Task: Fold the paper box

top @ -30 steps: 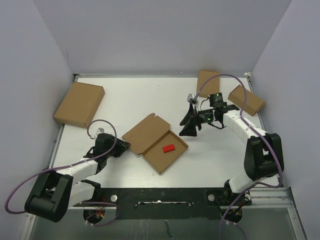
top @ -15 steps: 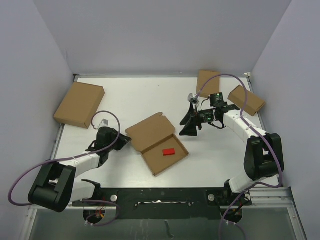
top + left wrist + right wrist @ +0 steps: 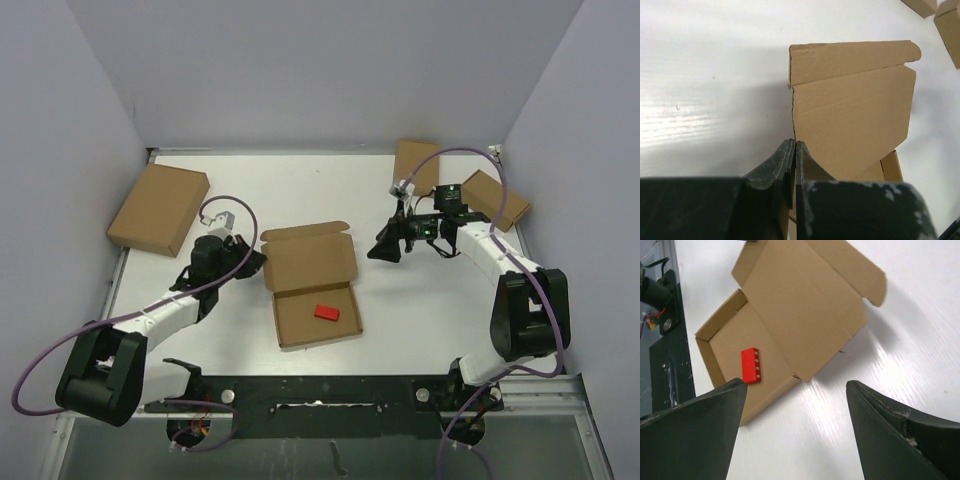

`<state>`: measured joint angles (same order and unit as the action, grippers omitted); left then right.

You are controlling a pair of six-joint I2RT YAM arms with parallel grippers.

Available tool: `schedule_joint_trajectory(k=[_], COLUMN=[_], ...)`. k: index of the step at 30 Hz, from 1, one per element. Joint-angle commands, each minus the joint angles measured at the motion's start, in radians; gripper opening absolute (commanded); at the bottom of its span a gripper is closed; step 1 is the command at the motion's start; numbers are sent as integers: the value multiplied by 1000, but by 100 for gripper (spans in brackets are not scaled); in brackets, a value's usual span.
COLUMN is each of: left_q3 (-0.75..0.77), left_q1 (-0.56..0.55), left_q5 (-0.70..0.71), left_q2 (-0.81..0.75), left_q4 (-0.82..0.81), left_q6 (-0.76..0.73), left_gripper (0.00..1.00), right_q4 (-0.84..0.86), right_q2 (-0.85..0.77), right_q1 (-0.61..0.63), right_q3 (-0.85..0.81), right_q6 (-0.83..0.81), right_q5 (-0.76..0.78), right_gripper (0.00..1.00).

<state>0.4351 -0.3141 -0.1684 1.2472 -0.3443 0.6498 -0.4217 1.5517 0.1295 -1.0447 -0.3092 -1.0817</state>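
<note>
The lid needs to be folded over the tray. My right gripper should next grab the lid's side edge opposite my left gripper, which leaves the lid's far flap free.
The paper box [image 3: 310,288] lies open at mid-table, its lid [image 3: 308,258] tilted up at the far side and a red block [image 3: 326,312] in its tray. My left gripper [image 3: 258,258] sits at the lid's left edge. In the left wrist view its fingers [image 3: 794,143] are shut on that edge of the lid [image 3: 855,110], with a sliver of cardboard between them. My right gripper [image 3: 385,245] hangs open to the right of the box. In the right wrist view its fingers [image 3: 796,385] frame bare table beside the box [image 3: 790,305] and the red block [image 3: 750,365].
A larger cardboard box [image 3: 158,208] lies at the back left. Two smaller cardboard boxes [image 3: 416,165] [image 3: 494,198] lie at the back right, behind the right arm. A black rail [image 3: 330,390] runs along the near edge.
My left gripper shut on the lid's left edge and swung back, turning the box until it lies almost square to the table. My right gripper shifted a little right and back.
</note>
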Motion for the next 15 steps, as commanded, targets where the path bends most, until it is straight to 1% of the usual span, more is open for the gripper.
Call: schedule_joint_trajectory(k=[1, 5, 11, 15], left_q3=[54, 47, 34, 31], left_q1=[-15, -26, -52, -60], left_q5=[-67, -100, -124, -120], left_q2=[-61, -82, -97, -101], left_q4=[-51, -79, -113, -119], left_q6=[-178, -243, -293, -296], left_gripper=[0, 0, 0, 0], right_q4=[132, 90, 142, 136], right_q2=[14, 96, 161, 180], right_q1=[-40, -55, -49, -29], right_q3=[6, -35, -36, -36], right_q6=[122, 127, 191, 197], right_q5=[23, -10, -24, -62], right_gripper=[82, 81, 79, 73])
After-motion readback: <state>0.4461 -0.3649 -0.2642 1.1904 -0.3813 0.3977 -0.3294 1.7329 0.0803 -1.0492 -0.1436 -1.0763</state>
